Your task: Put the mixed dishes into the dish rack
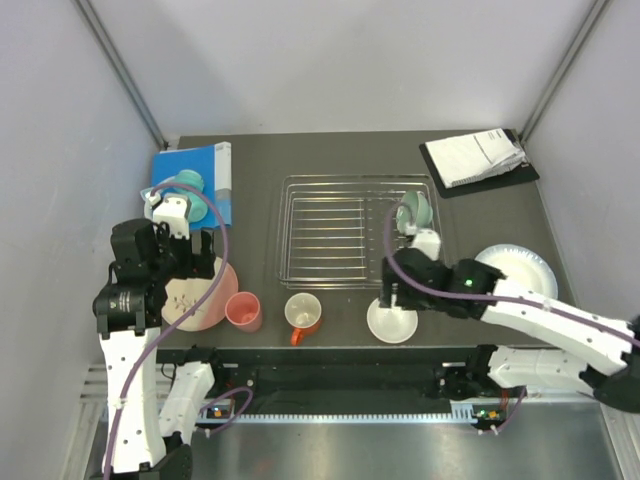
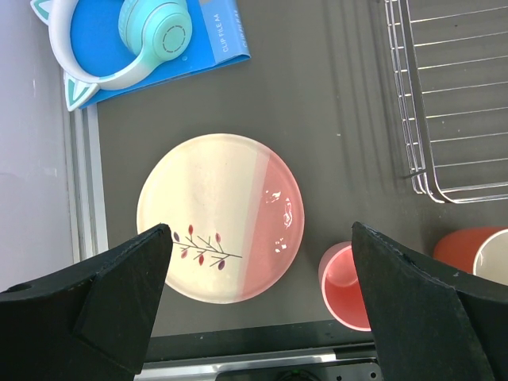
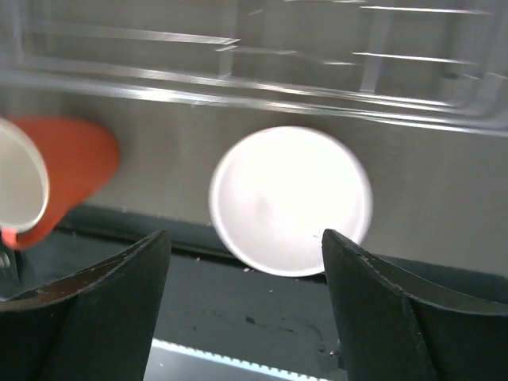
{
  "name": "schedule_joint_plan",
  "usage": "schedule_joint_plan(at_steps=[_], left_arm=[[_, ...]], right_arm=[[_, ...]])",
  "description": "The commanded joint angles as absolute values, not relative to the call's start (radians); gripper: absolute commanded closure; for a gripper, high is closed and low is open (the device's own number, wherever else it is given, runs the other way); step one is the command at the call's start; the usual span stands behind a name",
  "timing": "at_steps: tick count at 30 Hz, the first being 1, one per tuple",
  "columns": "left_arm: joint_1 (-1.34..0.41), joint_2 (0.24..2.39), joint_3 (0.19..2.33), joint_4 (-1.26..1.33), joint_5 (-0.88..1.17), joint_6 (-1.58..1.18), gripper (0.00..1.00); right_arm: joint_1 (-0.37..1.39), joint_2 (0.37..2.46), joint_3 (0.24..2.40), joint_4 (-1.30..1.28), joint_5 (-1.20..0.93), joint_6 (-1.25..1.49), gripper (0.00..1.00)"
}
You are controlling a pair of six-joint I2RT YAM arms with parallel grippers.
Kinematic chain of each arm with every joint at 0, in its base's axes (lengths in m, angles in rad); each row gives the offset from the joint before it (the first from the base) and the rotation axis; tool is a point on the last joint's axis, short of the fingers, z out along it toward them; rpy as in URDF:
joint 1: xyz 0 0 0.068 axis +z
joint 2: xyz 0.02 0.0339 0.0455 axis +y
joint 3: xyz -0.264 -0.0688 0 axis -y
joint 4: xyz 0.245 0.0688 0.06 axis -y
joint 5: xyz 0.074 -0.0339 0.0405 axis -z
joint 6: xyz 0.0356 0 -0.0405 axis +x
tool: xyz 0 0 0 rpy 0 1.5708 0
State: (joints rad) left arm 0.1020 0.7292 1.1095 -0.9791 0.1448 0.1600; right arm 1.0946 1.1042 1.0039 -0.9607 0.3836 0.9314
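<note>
The right gripper grabs the white shallow bowl by its near rim next, leaving the bowl's far side free to enter the rack.
The silver wire dish rack lies mid-table and also shows in the left wrist view. A mint-green round dish seems to stand at its right end. The cream-and-pink twig plate, pink cup and orange white-lined mug sit in front of the rack. My left gripper is open and empty, above the plate's near edge. My right gripper is open and empty, above the near edge of the white shallow bowl. The mug lies to its left.
A blue book with teal headphones lies at the back left. White papers on a black board lie at the back right. A white round dish sits right of the rack. The black table edge runs just in front of the dishes.
</note>
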Motion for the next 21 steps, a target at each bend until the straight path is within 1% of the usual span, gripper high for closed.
schedule_joint_plan(at_steps=[1,5,6,9,17,20,21], left_arm=[[0.104,0.736,1.146,-0.928,0.163,0.163,0.01],[0.103,0.753,1.177,-0.936,0.161,0.163,0.01],[0.104,0.756,1.183,-0.937,0.161,0.166,0.01],[0.104,0.765,1.210,-0.953,0.160,0.172,0.01],[0.104,0.764,1.215,-0.956,0.156,0.176,0.01],[0.103,0.762,1.213,-0.957,0.152,0.178,0.01],[0.103,0.764,1.212,-0.957,0.152,0.178,0.01]], right_arm=[[0.938,0.996,0.849,-1.046,0.352,1.055,0.24],[0.845,0.937,0.695,-0.910,0.226,1.025,0.23],[0.824,0.928,0.677,-0.858,0.209,1.016,0.24],[0.783,0.945,0.638,-0.828,0.181,0.985,0.23],[0.729,0.985,0.537,-0.672,0.097,0.936,0.23],[0.713,1.002,0.506,-0.621,0.077,0.928,0.27],[0.709,1.003,0.500,-0.612,0.077,0.927,0.31]])
